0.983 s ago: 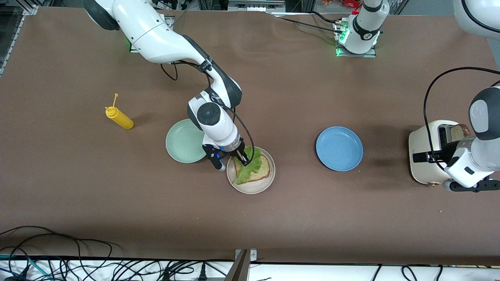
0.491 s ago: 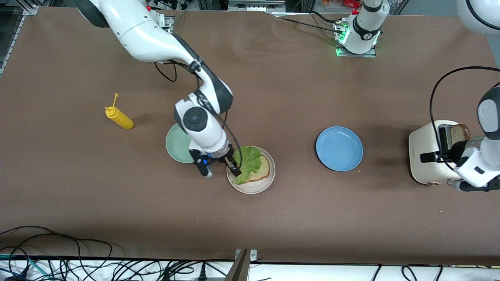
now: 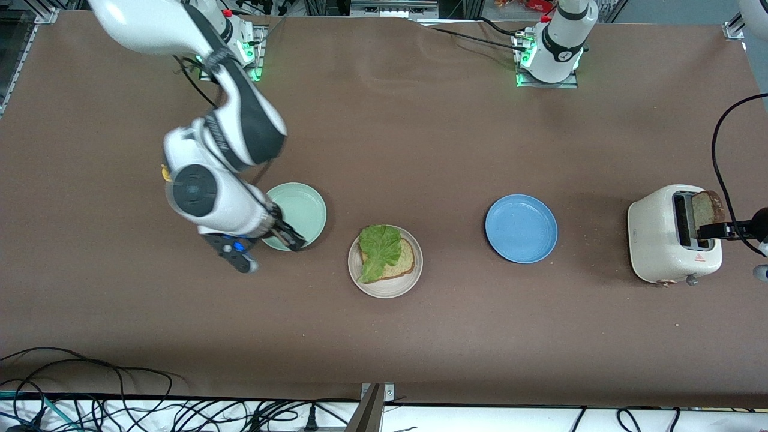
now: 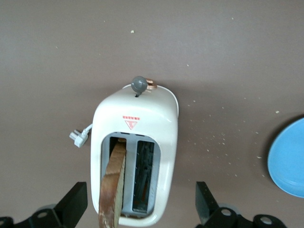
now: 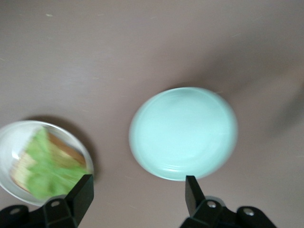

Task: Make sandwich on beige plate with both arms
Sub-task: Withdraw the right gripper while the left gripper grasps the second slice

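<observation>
The bread slice should be grabbed next by its exposed top end (image 3: 711,207) with my left gripper, so it can go into the sandwich. The toaster slot closes around the lower part of the slice.
The beige plate (image 3: 384,289) holds one slice of speckled bread (image 3: 405,259) with a ruffled green lettuce leaf (image 3: 379,249) lying on top. My right gripper (image 3: 287,236) is open and empty, over the rim of the mint-green plate (image 3: 303,207). In the right wrist view the gripper (image 5: 137,190) is over bare table between the mint-green plate (image 5: 183,133) and the beige plate (image 5: 9,142) with its lettuce (image 5: 45,166). My left gripper (image 4: 140,197) is open over the toaster (image 4: 135,137), where a second bread slice (image 4: 113,185) stands in a slot. In the front view only one of its fingers (image 3: 720,229) shows beside that slice (image 3: 707,207).
The white toaster (image 3: 660,234) stands at the left arm's end of the table. A blue plate (image 3: 521,228) lies between it and the beige plate. A yellow squeeze bottle (image 3: 163,172) is almost hidden by the right arm. Crumbs lie around the toaster.
My right gripper left the lettuce on the bread and moved off the beige plate to the mint-green plate. My left gripper moved toward the table's end and mostly out of the front view.
</observation>
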### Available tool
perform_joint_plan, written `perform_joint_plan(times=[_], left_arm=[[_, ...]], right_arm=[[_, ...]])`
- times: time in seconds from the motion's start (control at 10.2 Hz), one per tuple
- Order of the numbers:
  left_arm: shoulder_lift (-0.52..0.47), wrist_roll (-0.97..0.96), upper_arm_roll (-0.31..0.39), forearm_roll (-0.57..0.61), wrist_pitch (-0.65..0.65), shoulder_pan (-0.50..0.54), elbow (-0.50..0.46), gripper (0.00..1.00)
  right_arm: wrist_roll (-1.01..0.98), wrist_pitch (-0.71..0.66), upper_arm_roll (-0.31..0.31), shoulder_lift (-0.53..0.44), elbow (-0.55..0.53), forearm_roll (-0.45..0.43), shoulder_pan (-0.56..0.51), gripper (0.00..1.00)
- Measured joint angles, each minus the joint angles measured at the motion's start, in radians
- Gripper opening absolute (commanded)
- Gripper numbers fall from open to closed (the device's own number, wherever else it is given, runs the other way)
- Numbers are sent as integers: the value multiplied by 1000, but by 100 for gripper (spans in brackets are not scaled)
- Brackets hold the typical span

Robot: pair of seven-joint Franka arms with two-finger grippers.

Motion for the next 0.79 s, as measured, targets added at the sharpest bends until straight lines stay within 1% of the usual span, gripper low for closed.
perform_joint_plan(times=[0.1,0.2,0.29,0.39,0.49,0.59,0.69,0.79], left_arm=[[-43,7,0,0,121,1,-113,100],[-95,15,0,0,241,6,-248,100],[-142,30,0,1,326,16,-363,100],[-174,59,0,1,368,32,-436,100],[-194,85,0,1,383,50,-470,100],[-205,101,0,1,391,65,-486,100],[-212,110,0,1,405,74,-501,62],[-214,120,-1,1,419,80,-516,1]], right_arm=[[-137,-113,-1,-42,0,22,-69,100],[-270,-199,-1,-74,-1,30,-138,100],[-404,-271,-4,-99,-1,33,-204,100],[-538,-335,-21,-121,-1,35,-257,100],[-680,-387,-65,-138,-2,37,-284,100],[-825,-419,-130,-149,-8,38,-291,100],[-963,-430,-190,-161,-29,39,-293,100],[-1089,-430,-240,-172,-58,40,-294,100]])
